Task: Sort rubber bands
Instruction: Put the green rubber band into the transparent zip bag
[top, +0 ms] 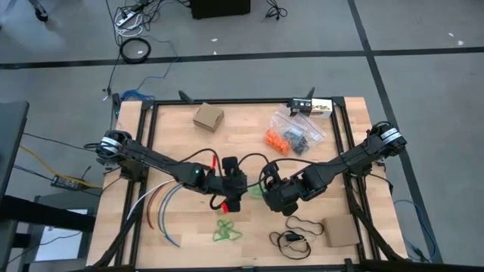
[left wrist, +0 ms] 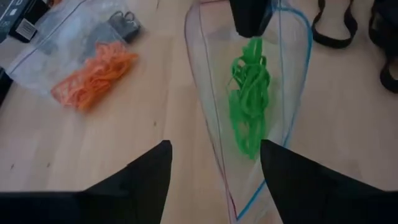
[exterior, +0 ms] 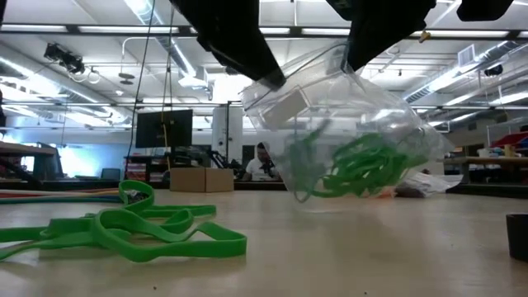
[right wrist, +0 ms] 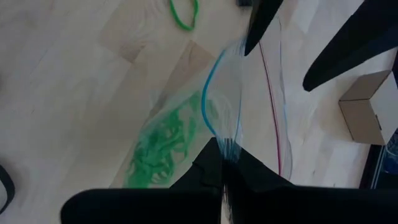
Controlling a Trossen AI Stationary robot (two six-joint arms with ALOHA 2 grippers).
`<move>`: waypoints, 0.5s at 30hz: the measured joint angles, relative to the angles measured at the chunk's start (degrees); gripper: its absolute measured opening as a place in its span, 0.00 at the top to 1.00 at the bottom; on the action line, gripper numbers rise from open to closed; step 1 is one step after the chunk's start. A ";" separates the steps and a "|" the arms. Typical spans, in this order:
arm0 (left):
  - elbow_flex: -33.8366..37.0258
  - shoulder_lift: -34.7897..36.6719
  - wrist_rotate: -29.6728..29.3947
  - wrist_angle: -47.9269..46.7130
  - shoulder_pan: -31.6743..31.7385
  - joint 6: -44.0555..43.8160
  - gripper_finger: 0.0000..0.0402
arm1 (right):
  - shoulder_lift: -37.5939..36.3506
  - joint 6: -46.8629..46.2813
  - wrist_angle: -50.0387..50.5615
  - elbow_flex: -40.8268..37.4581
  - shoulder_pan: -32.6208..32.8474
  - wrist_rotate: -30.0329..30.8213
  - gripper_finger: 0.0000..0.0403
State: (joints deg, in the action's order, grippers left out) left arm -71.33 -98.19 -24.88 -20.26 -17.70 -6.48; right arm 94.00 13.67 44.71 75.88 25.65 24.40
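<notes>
The clear zip bag point(left wrist: 249, 74) is already open and there are still loose green rubber bands on the table, so I will pick one up with my left gripper next.
A clear zip bag point(left wrist: 249, 74) with green rubber bands point(left wrist: 249, 112) inside is held up over the table's middle, between my two grippers. My right gripper point(right wrist: 225, 148) is shut on one side of its mouth. My left gripper point(left wrist: 214, 171) is open, its fingers standing on either side of the mouth's opposite edge point(left wrist: 239, 208). More green bands point(top: 225, 230) lie loose on the table toward the near edge. Orange bands point(top: 277, 140) lie in clear bags point(top: 302, 125) at the far right, with dark ones point(top: 296, 140) beside them. My right gripper pinches the bag's mouth at the blue zip strip point(right wrist: 217, 132) between its two shut fingers. The fingers slant down from the table's right side. The bag hangs tilted below them point(exterior: 346, 140), with the green bands gathered in its lower end. My left gripper may touch the bag's rim; I cannot tell.
A cardboard box point(top: 208, 117) stands at the far left of the table and another point(top: 340, 231) at the near right. A thin black cord loop point(top: 295, 238) lies by the near box. Long coloured cables point(top: 162, 204) curve along the near left.
</notes>
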 joint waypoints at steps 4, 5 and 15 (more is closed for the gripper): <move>-0.06 0.20 -0.99 -0.11 -0.03 0.34 0.38 | 0.00 0.00 -0.02 0.00 -0.24 0.00 1.00; -0.54 0.22 -1.01 -0.99 -0.03 0.59 0.38 | 0.00 0.00 -0.02 0.00 -0.32 0.00 1.00; -9.68 1.97 -6.59 -27.42 -2.69 -5.88 0.38 | 0.00 -0.13 0.28 0.00 -1.18 0.02 1.00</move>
State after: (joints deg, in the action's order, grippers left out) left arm -81.01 -96.23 -31.47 -47.69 -20.39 -12.36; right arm 94.00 13.54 44.99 75.88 24.47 24.43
